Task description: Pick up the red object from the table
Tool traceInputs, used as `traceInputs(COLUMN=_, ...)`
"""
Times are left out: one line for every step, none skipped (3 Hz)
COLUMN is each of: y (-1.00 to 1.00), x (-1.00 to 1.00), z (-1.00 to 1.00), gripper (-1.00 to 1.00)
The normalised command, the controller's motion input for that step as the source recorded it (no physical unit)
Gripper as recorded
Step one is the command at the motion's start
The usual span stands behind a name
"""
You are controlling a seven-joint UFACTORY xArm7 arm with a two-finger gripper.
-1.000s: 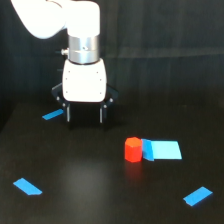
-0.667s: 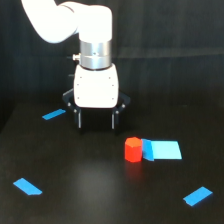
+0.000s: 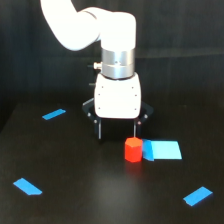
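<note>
Next, my gripper takes hold of the red object by its upright sides to pick it up from the table.
The red object (image 3: 133, 150) is a small red-orange stubby block standing upright on the black table (image 3: 75, 200), at the left end of a flat light-blue sheet with a blue tape strip at its left end. My gripper (image 3: 117, 131) hangs from the white arm just behind and to the left of the red object in the exterior view. Its two dark fingers (image 3: 99, 130) are spread apart and empty. The right finger's tip is right above the red object's top edge.
Small flat blue strips lie on the table: one at the back left (image 3: 54, 114), one at the front left (image 3: 27, 186), one at the front right (image 3: 198, 196).
The arm has moved toward the exterior view's right and closer to the camera, bringing the open gripper from the back left to just behind the red object. The red object has not moved.
</note>
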Motion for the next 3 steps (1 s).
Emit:
traceInputs(y=-0.58, x=0.18, z=-0.14, gripper=0.95)
traceInputs(y=-0.51, x=0.15, z=-0.16, gripper=-1.0)
traceInputs(y=-0.46, x=0.08, z=-0.03, gripper=-1.0)
